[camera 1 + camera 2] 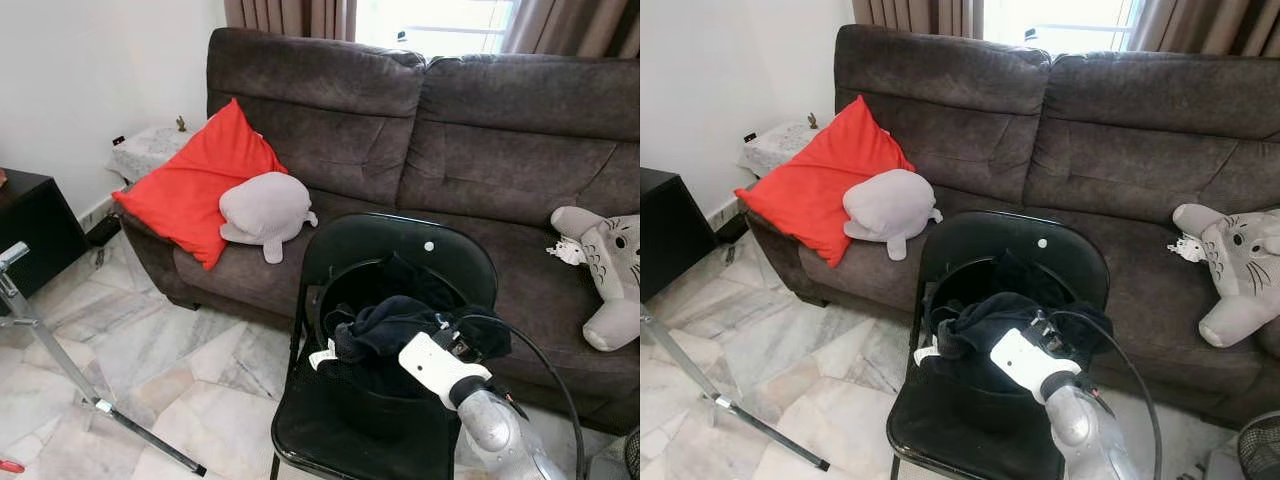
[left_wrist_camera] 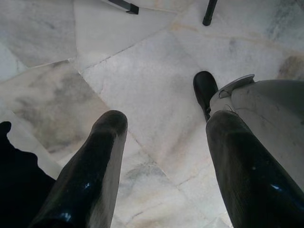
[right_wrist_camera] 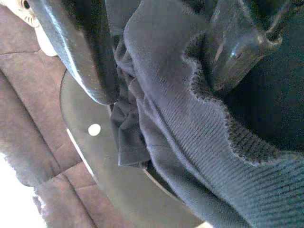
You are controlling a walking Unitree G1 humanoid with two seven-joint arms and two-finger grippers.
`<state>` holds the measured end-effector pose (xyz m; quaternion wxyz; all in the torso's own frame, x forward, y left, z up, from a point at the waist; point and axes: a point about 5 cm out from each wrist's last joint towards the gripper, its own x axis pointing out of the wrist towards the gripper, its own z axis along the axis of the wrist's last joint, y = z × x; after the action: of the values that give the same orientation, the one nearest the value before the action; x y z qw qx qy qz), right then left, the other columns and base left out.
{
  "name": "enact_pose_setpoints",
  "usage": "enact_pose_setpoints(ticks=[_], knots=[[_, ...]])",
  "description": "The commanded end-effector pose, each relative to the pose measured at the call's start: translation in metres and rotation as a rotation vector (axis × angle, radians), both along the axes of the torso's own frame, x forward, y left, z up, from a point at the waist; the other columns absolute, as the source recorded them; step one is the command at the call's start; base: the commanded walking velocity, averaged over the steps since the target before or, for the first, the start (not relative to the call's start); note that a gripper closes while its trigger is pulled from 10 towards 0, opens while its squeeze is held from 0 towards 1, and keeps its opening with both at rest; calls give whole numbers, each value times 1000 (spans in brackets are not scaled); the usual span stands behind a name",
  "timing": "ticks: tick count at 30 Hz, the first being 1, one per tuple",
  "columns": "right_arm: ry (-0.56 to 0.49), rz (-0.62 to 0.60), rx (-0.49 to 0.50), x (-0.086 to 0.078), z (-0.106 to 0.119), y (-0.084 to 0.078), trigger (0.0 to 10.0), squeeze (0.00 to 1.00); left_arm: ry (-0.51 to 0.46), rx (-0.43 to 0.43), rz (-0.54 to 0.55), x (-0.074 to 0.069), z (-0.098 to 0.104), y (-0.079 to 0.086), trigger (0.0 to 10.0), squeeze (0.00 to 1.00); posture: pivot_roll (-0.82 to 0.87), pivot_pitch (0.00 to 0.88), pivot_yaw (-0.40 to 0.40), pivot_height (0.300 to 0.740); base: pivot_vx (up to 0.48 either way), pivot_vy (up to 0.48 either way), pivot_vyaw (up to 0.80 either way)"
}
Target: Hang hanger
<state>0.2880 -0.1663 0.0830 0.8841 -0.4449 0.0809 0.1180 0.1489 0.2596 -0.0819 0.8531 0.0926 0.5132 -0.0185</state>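
My right gripper will next take the black garment by its raised ribbed fold [image 3: 165, 83] to pick it up. The rest of the garment is slack and bunched on the chair.
A dark knit garment [image 1: 385, 325] lies bunched in a round black basket on a black folding chair [image 1: 400, 240] in front of the sofa. My right arm reaches in from the lower right, its white wrist [image 1: 435, 365] against the pile. In the right wrist view my right gripper [image 3: 161, 90] is open, one finger on each side of a fold of the garment [image 3: 180, 133] and the chair back [image 3: 95, 156] behind. My left gripper [image 2: 166, 123] hangs open over the marble floor, holding nothing.
A dark brown sofa [image 1: 480, 130] carries a red pillow [image 1: 195, 185], a grey plush [image 1: 265, 210] and a grey cat-like plush [image 1: 610, 275]. A metal stand leg [image 1: 60, 370] crosses the floor on the left, near a black cabinet [image 1: 30, 225]. A fan [image 1: 1260, 450] sits at the lower right.
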Motion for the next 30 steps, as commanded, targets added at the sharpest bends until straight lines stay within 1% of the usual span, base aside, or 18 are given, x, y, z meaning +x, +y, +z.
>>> enact_pose_setpoints(ticks=[1,2,3,7,10,13,17,19,22,28,29,30], knots=[[-32,18,5,4,5,5,10000,0,11,13,-6,-2,1,4,10000,0,-80,0,52,740,0,0,0],[-66,26,-7,8,10,7,10000,0,10,13,-6,-1,1,4,10000,0,-78,0,51,740,0,0,0],[-66,26,-7,8,10,7,10000,0,10,13,-6,-1,1,4,10000,0,-78,0,51,740,0,0,0],[-133,38,-29,13,16,9,10000,0,11,14,-6,-1,1,4,10000,0,-78,0,51,740,0,0,0],[-152,44,-21,14,18,9,10000,0,11,15,-5,-1,1,5,10000,0,-73,0,50,740,0,0,0],[-137,64,-18,14,16,13,10000,0,11,15,-4,-2,1,5,10000,0,-69,0,49,740,0,0,0],[-15,67,-55,11,-3,12,10000,0,12,15,-3,-2,1,5,10000,0,-69,0,48,740,0,0,0],[-4,69,-46,10,-6,13,10000,0,12,15,-3,-2,1,5,10000,0,-67,0,48,740,0,0,0],[-36,95,-29,12,-3,17,10000,0,12,16,-3,-2,1,5,10000,0,-64,0,47,740,0,0,0],[-46,129,-21,16,-1,23,10000,0,11,17,0,-3,0,5,10000,0,-58,0,44,740,0,0,0],[-46,134,-21,16,-1,23,4078,0,11,17,1,-3,0,5,10000,0,-58,0,44,740,0,0,0],[-44,139,-24,17,-1,24,0,0,12,17,2,-3,0,5,10000,0,-54,0,42,740,0,0,0]])
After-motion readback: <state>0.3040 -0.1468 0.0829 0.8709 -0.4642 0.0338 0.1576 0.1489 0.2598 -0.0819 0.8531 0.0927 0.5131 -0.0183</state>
